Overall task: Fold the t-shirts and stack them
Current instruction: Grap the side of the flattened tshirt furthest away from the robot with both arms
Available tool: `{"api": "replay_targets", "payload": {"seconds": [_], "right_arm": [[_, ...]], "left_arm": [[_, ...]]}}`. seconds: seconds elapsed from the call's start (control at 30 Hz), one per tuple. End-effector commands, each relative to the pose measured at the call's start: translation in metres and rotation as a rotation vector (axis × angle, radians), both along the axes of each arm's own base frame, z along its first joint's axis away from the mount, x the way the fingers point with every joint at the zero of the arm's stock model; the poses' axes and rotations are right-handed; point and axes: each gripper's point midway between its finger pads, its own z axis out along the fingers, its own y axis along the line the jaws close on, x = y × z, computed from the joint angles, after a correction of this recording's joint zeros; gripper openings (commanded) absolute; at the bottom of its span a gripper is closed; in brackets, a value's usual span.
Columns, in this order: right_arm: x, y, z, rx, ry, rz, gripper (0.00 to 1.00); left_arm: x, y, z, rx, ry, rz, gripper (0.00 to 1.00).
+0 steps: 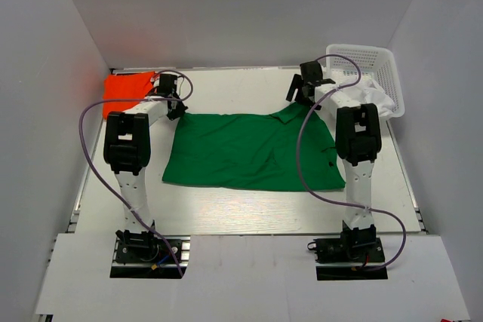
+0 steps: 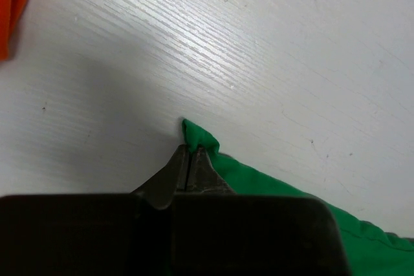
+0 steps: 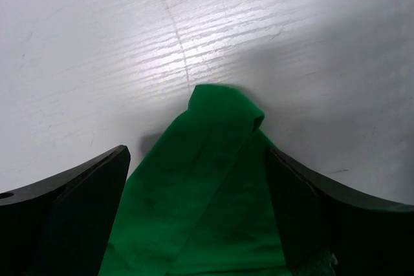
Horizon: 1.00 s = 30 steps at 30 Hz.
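My right gripper grabs the green t-shirt (image 1: pixel 253 150) by the tip of its folded tongue (image 1: pixel 300 105) at the t-shirt's far corner next, to fold its far edge toward me.
The green t-shirt (image 1: pixel 253 150) lies spread flat in the middle of the table. My left gripper (image 1: pixel 176 108) is at its far left corner, shut on that corner of green cloth (image 2: pixel 197 135). My right gripper (image 1: pixel 304 94) is at the shirt's far right, by the collar, jaws open wide with a folded tongue of green cloth (image 3: pixel 217 159) lying between the fingers (image 3: pixel 84 189). The orange-red t-shirt (image 1: pixel 128 86) lies folded at the far left corner of the table; its edge shows in the left wrist view (image 2: pixel 11 4).
A white mesh basket (image 1: pixel 370 73) stands at the far right with white cloth in it. Grey walls close in the table at the back and both sides. Purple cables loop from both arms over the table.
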Motion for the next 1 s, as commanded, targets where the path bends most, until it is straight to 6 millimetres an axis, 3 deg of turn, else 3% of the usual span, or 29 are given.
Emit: {"api": "replay_targets", "payload": {"seconds": [0.0, 0.27, 0.6, 0.83, 0.9, 0.97], "right_arm": [[0.017, -0.013, 0.013, -0.012, -0.05, -0.086, 0.9], [0.032, -0.015, -0.002, -0.003, -0.082, -0.093, 0.9], [0.053, 0.007, 0.02, 0.098, -0.203, -0.023, 0.8], [0.053, 0.012, 0.019, 0.117, -0.213, -0.005, 0.77], [0.055, 0.011, 0.019, 0.125, -0.215, -0.009, 0.73], [0.055, 0.012, 0.013, 0.132, -0.205, -0.009, 0.6]], "left_arm": [[-0.015, -0.001, -0.009, -0.002, 0.044, -0.015, 0.0], [-0.02, 0.0, -0.013, 0.004, 0.045, -0.024, 0.0], [-0.019, 0.002, -0.009, 0.016, 0.036, -0.026, 0.0], [-0.02, 0.002, -0.013, 0.017, 0.045, -0.026, 0.0], [-0.02, 0.002, -0.013, 0.017, 0.045, -0.026, 0.0], [-0.017, 0.002, -0.01, 0.016, 0.036, -0.026, 0.0]]}}
